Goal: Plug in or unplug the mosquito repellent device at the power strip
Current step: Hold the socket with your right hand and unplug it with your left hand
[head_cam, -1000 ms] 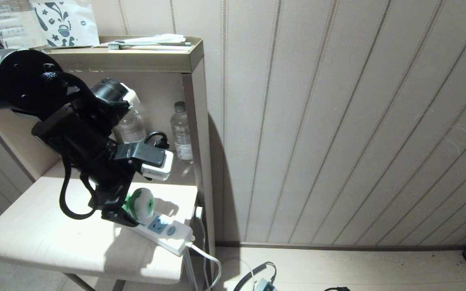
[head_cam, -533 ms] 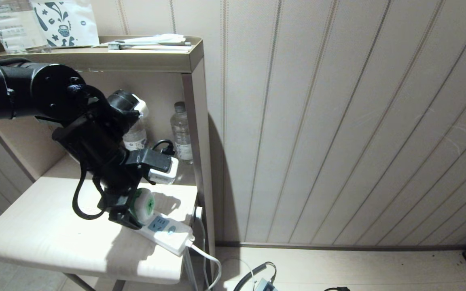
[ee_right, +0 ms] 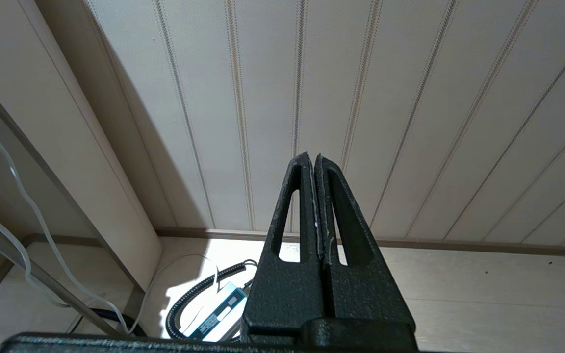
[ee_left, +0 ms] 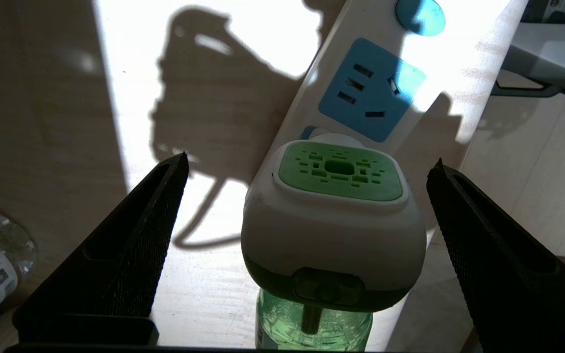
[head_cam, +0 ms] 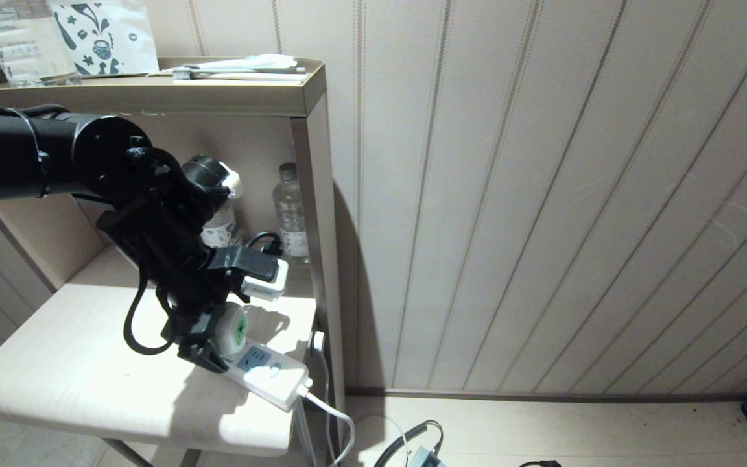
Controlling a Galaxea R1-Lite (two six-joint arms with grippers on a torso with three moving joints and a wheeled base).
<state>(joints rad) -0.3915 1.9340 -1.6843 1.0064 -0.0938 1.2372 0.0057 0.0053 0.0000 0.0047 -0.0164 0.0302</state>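
My left gripper closes next. Its fingers stand on either side of the white head of the repellent device, so closing now would catch the device.
The mosquito repellent device, a white head with a green square face over a green liquid bottle, sits against the white power strip, beside a free blue socket. Its pins are hidden. My left gripper is open, one black finger on each side of the device's head, neither touching it. In the head view, the left gripper covers part of the device at the near end of the power strip on the low table. My right gripper is shut, parked and pointing at the wall.
Two clear water bottles stand behind on the table. The shelf's upright post is just right of the strip. The strip's white cord drops off the table edge. A coiled cable and small box lie on the floor.
My left arm has moved right and down toward the strip, so its open fingers now flank the device and cover more of it. The device and strip have not moved.
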